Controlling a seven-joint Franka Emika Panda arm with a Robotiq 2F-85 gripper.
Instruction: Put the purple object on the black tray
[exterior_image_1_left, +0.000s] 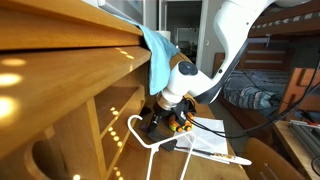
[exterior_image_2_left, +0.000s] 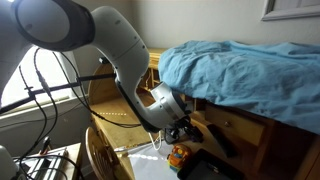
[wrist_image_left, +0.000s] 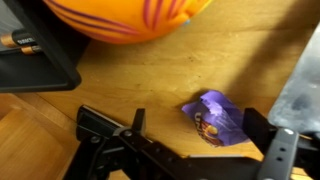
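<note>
My fingers reach down on either side of the purple object (wrist_image_left: 217, 119), and closing now would catch it, so it is time for my gripper to close on the object.
In the wrist view the purple object (wrist_image_left: 216, 120), a small crinkled purple wrapper, lies on the wooden tabletop. My gripper (wrist_image_left: 197, 124) is open around it. The left finger stands well clear of it, and the right finger is at its edge. A corner of the black tray (wrist_image_left: 38, 62) shows at the upper left, and it also shows in an exterior view (exterior_image_2_left: 212, 166). In both exterior views the gripper (exterior_image_1_left: 163, 120) (exterior_image_2_left: 178, 130) is low over the table, and the purple object shows at its fingers.
An orange-and-yellow toy (wrist_image_left: 130, 18) lies just beyond the purple object, next to the tray, and shows in an exterior view (exterior_image_2_left: 180, 157). A white hanger (exterior_image_1_left: 140, 138) and white paper (exterior_image_1_left: 207, 142) lie on the table. A wooden dresser (exterior_image_1_left: 60, 70) with blue cloth (exterior_image_1_left: 160, 52) stands close by.
</note>
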